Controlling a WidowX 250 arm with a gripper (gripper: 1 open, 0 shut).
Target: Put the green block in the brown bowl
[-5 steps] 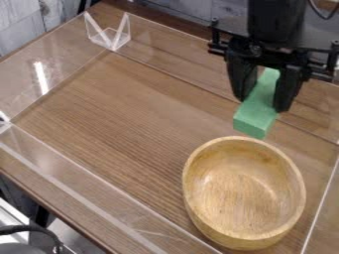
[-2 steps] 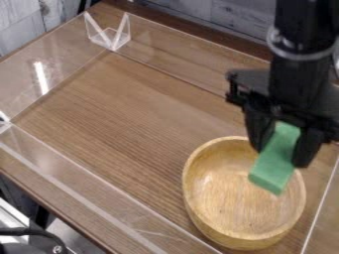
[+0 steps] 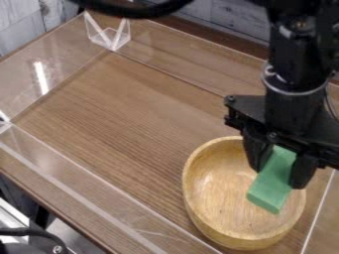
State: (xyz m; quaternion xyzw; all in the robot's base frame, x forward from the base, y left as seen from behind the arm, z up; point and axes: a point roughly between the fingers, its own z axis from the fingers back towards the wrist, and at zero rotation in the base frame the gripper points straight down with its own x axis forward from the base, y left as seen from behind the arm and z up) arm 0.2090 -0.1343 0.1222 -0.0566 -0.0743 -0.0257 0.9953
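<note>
The block's lower end is hanging inside the brown bowl's rim (image 3: 199, 198), so the green block would land on the bottom of the bowl. My gripper needs to let go of the block.
The green block (image 3: 273, 186) hangs upright inside the mouth of the brown bowl (image 3: 207, 176), its lower end close above the bowl's floor; whether it touches I cannot tell. My black gripper (image 3: 280, 159) points almost straight down over the bowl's right half and is shut on the block's upper end, one finger on each side. The bowl is round, light wood with a thick rim, and sits at the near right of the wooden table. The arm covers part of the bowl's far rim.
A low clear plastic wall (image 3: 66, 169) runs around the wooden tabletop (image 3: 119, 109). A small clear stand (image 3: 107, 32) sits at the far left corner. The table's near edge lies just below the bowl.
The gripper has carried the green block toward the camera and down, from beyond the bowl's far rim to inside the bowl's opening. The bowl has not moved.
</note>
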